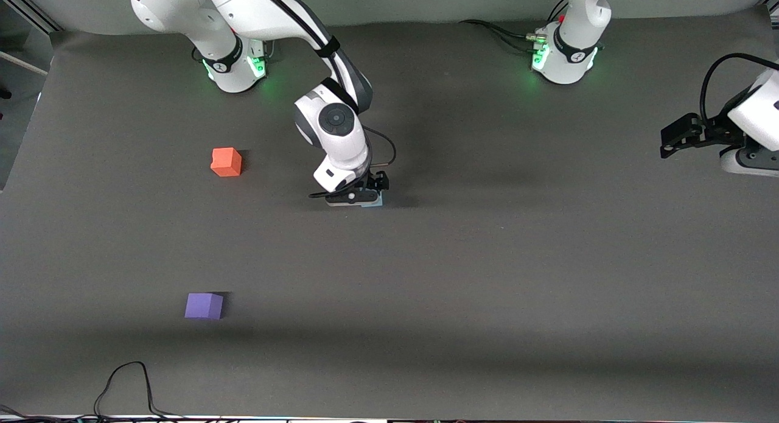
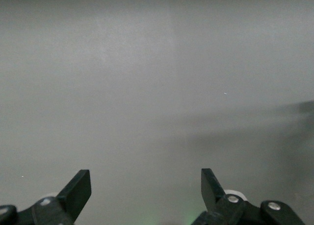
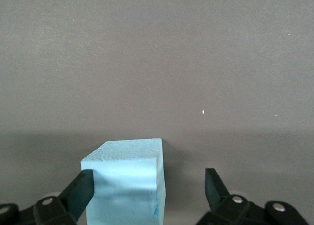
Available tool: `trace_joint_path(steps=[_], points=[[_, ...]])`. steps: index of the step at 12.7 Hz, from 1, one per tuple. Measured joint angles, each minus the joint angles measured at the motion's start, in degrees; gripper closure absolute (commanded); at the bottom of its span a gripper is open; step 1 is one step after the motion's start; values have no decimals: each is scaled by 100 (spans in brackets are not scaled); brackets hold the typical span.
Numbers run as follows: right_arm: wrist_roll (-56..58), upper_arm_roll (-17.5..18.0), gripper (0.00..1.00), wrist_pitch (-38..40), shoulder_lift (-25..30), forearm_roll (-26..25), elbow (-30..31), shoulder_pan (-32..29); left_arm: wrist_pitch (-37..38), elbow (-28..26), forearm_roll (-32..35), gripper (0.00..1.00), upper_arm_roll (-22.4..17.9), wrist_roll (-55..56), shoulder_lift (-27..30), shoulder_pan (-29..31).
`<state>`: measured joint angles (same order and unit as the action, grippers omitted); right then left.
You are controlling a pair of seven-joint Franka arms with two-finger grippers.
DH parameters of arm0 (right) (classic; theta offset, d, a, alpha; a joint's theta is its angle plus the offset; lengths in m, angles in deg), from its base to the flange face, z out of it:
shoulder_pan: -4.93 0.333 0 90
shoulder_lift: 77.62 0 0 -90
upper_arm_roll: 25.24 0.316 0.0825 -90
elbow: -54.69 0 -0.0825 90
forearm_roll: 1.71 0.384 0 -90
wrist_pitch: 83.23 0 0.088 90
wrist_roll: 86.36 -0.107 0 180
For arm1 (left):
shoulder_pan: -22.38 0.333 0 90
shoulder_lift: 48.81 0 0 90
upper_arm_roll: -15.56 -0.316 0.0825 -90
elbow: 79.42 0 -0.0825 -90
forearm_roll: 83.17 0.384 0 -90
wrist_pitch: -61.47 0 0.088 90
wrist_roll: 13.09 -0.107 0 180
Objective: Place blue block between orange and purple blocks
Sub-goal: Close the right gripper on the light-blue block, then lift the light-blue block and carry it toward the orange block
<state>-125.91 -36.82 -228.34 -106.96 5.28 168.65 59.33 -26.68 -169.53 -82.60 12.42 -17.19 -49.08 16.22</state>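
I will grab the light blue block [image 1: 376,201] next with my right gripper, holding it by its two opposite sides.
The light blue block [image 3: 126,178] stands on the dark table between my right gripper's open fingers; one finger [image 3: 78,193] touches its side, the other stands well apart. In the front view my right gripper [image 1: 356,198] is low over the middle of the table, and only a corner of the blue block [image 1: 376,201] shows under it. The orange block [image 1: 226,162] sits toward the right arm's end. The purple block [image 1: 204,305] sits nearer to the front camera than the orange one. My left gripper [image 1: 672,144] waits open and empty at the left arm's end; it also shows in the left wrist view [image 2: 146,188].
A black cable [image 1: 125,386] loops on the table at the edge nearest the front camera. The two arm bases [image 1: 234,64] stand along the edge farthest from the front camera.
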Motion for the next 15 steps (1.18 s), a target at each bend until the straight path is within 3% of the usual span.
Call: trace_joint_path(steps=[8,15], points=[[-62,58,0,-1,-20,139,-4,183,-7,0,0,0,14,-2,1,76],[-333,66,0,-299,-313,177,-1,439,-9,0,1,0,260,-3,2,363]])
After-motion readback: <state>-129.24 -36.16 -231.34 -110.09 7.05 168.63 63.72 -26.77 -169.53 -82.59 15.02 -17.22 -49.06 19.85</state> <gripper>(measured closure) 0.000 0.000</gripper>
